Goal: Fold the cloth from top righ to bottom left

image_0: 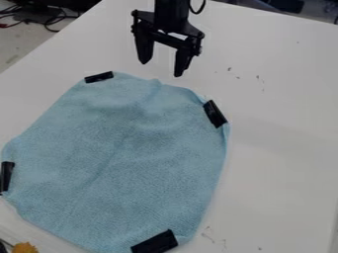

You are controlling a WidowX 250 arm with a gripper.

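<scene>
My gripper grabs the cloth [125,158] by its corner at the top left black piece next, to fold it onto the cloth's opposite edge.
My gripper [161,70] hangs at the top middle, just above the far edge of the cloth, its two fingers spread apart with nothing between them. The light blue cloth [125,158] lies spread out flat on the white table, with slight wrinkles near its far edge. Black pieces mark its corners: one at the top left [99,77], one at the right [214,113], one at the left edge [7,176] and one at the bottom [155,242].
The white table [284,148] extends to the right of the cloth, with small dark marks on it. A yellow-orange object [25,247] sits at the bottom left corner. Dark cables [49,20] lie beyond the table at the top left.
</scene>
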